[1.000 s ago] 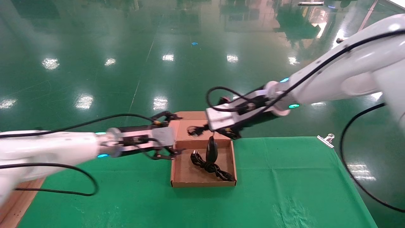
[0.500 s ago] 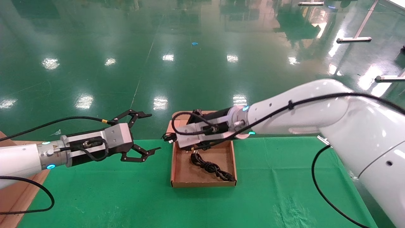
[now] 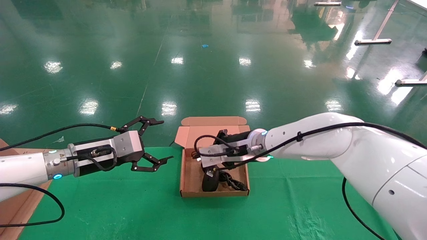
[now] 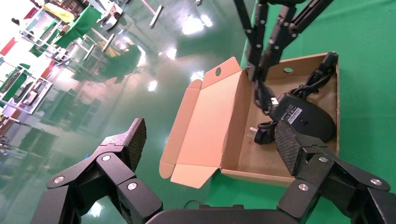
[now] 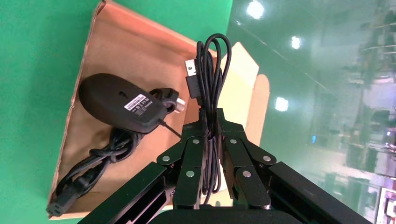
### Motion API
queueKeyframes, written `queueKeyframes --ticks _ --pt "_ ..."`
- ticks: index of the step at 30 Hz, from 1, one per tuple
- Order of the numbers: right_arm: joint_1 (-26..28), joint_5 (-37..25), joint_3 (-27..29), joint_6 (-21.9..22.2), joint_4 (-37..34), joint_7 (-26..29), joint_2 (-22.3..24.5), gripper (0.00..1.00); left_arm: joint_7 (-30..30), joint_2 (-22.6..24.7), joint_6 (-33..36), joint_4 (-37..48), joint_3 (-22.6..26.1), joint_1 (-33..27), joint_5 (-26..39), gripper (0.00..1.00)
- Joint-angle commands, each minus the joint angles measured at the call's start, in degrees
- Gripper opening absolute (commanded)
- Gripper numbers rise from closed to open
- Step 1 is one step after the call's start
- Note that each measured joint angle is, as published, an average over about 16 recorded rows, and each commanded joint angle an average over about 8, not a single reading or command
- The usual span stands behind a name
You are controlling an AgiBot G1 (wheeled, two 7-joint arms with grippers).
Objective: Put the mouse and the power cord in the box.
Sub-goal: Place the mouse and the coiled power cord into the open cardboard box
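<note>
I should open my right gripper now, because the looped cable is hanging inside the box's rim and is ready to be let go.
The box point(image 3: 181, 180) stands open on the green table, its lid point(image 3: 213, 128) folded back over the far edge. Inside, the mouse point(image 3: 210, 181) lies label-up on the bundled power cord point(image 3: 233, 182). My right gripper point(image 3: 206, 166) hovers over the box, shut on the mouse's looped cable point(image 5: 210, 60); its USB plug sticks out past the fingers. The right wrist view shows the mouse point(image 5: 112, 100) on the power cord point(image 5: 93, 163). My left gripper point(image 3: 167, 139) is open and holds nothing, left of the box. In its wrist view are the lid point(image 4: 210, 121) and the mouse point(image 4: 310, 121).
A green cloth point(image 3: 133, 206) covers the table, and its far edge runs just behind the box. A brown cardboard piece point(image 3: 13, 203) lies at the table's left edge. Beyond the table is shiny green floor.
The left gripper drew back leftward from the lid. The right gripper swung over and came down into the box; the mouse, hanging over it before, now lies on the power cord.
</note>
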Motion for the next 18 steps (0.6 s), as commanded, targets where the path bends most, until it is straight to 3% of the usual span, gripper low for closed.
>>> queueKeyframes --ticks 1,18 --pt "-0.34 0.3 -0.52 0.47 -0.1 0.28 -0.01 1.0 0.1 0.0 0.25 0.31 -0.04 -0.04 -0.09 1.0" --pt "-0.85 1.17 2.16 -1.73 1.16 0.58 1.43 1.0 -2.66 -0.87 0.27 -2.85 -1.35 1.03 0.19 1.0"
